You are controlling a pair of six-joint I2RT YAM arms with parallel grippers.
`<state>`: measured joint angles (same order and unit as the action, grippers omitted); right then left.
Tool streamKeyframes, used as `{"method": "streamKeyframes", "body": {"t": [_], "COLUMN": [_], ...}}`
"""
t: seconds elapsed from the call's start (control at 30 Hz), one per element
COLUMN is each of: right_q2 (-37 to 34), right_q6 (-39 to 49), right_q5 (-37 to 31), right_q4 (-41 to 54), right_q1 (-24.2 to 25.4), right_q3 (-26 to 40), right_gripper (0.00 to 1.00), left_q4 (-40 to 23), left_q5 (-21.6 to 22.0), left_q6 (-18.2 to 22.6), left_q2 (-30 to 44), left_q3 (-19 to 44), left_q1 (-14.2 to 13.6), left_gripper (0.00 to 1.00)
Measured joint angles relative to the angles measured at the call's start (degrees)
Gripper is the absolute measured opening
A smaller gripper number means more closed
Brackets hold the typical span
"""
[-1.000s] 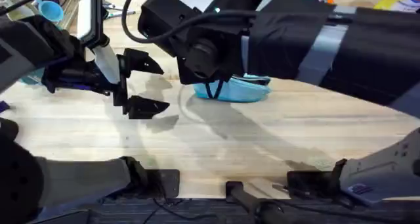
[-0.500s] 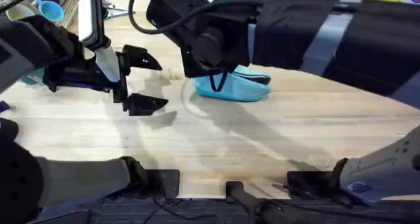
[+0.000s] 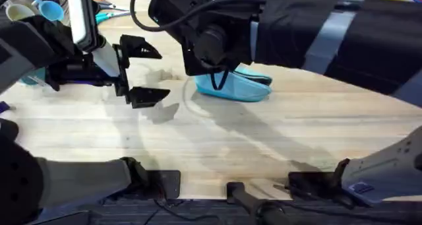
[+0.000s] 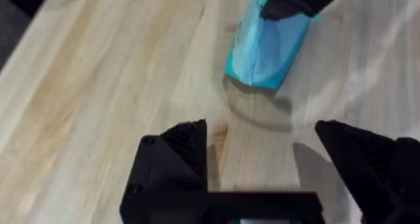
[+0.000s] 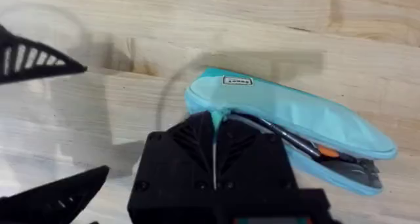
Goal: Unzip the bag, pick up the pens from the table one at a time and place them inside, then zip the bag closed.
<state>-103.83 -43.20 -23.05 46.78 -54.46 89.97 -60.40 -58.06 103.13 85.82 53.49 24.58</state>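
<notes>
The light blue bag (image 3: pixel 242 88) needs to be held steady so that it can be zipped closed, so my left gripper should next grab it by its end (image 3: pixel 202 84) beside the zipper pull.
The light blue bag (image 3: pixel 242 88) lies on the table (image 3: pixel 264 139) near the middle. My right gripper (image 3: pixel 217 80) reaches across to the bag's left end. In the right wrist view the right gripper (image 5: pixel 214 159) is shut on a thin teal zipper pull. The bag (image 5: pixel 295 115) gapes along its zipper, and a dark pen (image 5: pixel 289 137) with an orange part shows inside. My left gripper (image 3: pixel 146 73) hovers open to the left of the bag with nothing between its fingers. From the left wrist, the left gripper (image 4: pixel 262 155) faces the bag (image 4: pixel 266 46).
Cups with blue items (image 3: pixel 46 7) and teal and orange scissors (image 3: pixel 105 15) stand at the table's back left. Bare wood lies in front of the bag towards the near edge. The right arm spans the right half of the overhead view.
The right gripper shifted slightly right and settled on the bag's left end, nudging the bag a little. The left gripper drifted slightly away from the table's front, still open.
</notes>
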Motion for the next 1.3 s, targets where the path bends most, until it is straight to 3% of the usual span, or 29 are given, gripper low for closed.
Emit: {"method": "streamKeyframes", "body": {"t": [0.37, 0.7, 0.93, 1.17, 1.3], "right_q2": [0.00, -0.01, -0.02, 0.00, 0.00], "right_q6": [0.02, 0.06, 0.17, 0.17, 0.17], "right_q5": [0.00, 0.00, 0.00, 0.00, 0.00], "right_q4": [0.39, 0.37, 0.37, 0.37, 0.37], "right_q1": [0.00, 0.00, 0.00, 0.00, 0.00], "right_q3": [0.00, 0.00, 0.00, 0.00, 0.00], "right_gripper": [0.031, 0.031, 0.031, 0.031, 0.031], "left_q4": [0.18, 0.73, 3.33, 10.22, 16.76], "left_q5": [-9.63, -9.60, -10.36, -13.39, -14.43], "left_q6": [0.00, 0.01, -0.03, -0.15, -5.00], "left_q2": [0.00, 4.24, 13.33, 18.38, 18.82], "left_q3": [0.00, 0.00, 0.00, 0.00, -0.02], "left_q1": [0.00, -1.49, -5.09, -11.17, -14.68], "left_gripper": [0.993, 0.993, 0.993, 0.993, 0.993]}}
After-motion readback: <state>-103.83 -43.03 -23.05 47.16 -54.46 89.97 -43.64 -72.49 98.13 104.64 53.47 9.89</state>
